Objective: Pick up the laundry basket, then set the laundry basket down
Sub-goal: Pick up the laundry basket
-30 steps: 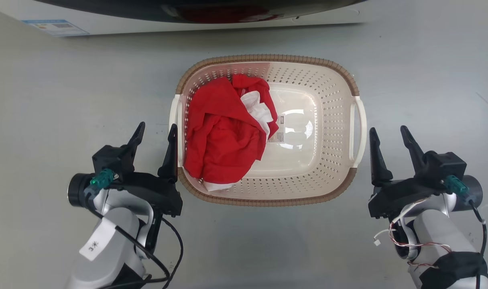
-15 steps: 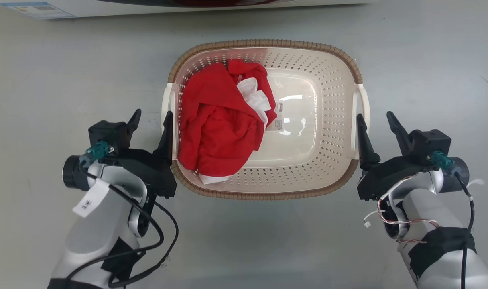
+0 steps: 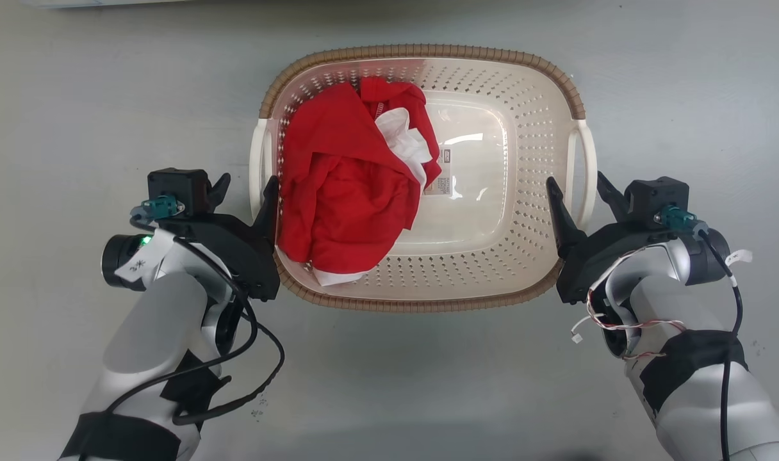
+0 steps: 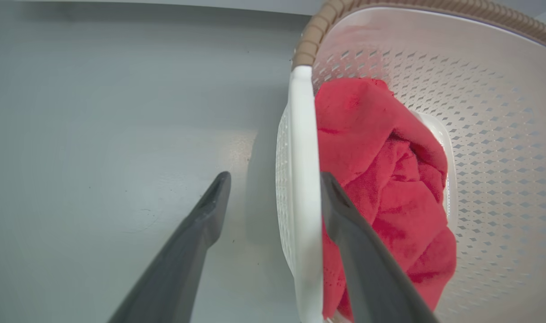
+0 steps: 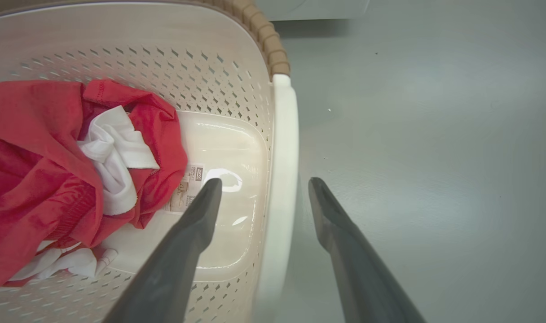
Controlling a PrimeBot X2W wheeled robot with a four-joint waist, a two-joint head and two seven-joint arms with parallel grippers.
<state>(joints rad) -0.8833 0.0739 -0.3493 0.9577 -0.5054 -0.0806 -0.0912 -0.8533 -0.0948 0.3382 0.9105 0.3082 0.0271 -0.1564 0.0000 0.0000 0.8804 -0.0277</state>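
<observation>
My right gripper grabs the laundry basket (image 3: 530, 128) by the slim white handle at its empty end (image 3: 590, 173) next, since the basket's body spreads far wider than my fingers.
The laundry basket (image 3: 530, 128) is cream with perforated walls and a brown rim, and it stands on the grey floor between my arms. A red garment (image 3: 344, 192) bunched with a white one (image 3: 405, 144) lies in its left half. A small label (image 3: 446, 173) sits on the base. My left gripper (image 3: 248, 186) is open astride the white left handle (image 3: 256, 153), one finger inside the basket against the red cloth and one outside; the left wrist view shows the left gripper (image 4: 275, 177) around that handle (image 4: 302, 134). My right gripper (image 3: 575, 180) is open astride the right handle (image 3: 588, 153), as the right wrist view's right gripper (image 5: 265, 181) and handle (image 5: 284, 148) confirm.
A pale appliance edge (image 3: 95, 2) runs along the top of the head view and shows again as a white appliance (image 5: 313, 9) beyond the basket. Grey floor (image 3: 75, 96) surrounds the basket on all sides. A black cable (image 3: 261, 358) loops off my left forearm.
Both open grippers have come down to straddle the basket's side handles. The camera has tilted, so the basket and appliance sit higher in the picture.
</observation>
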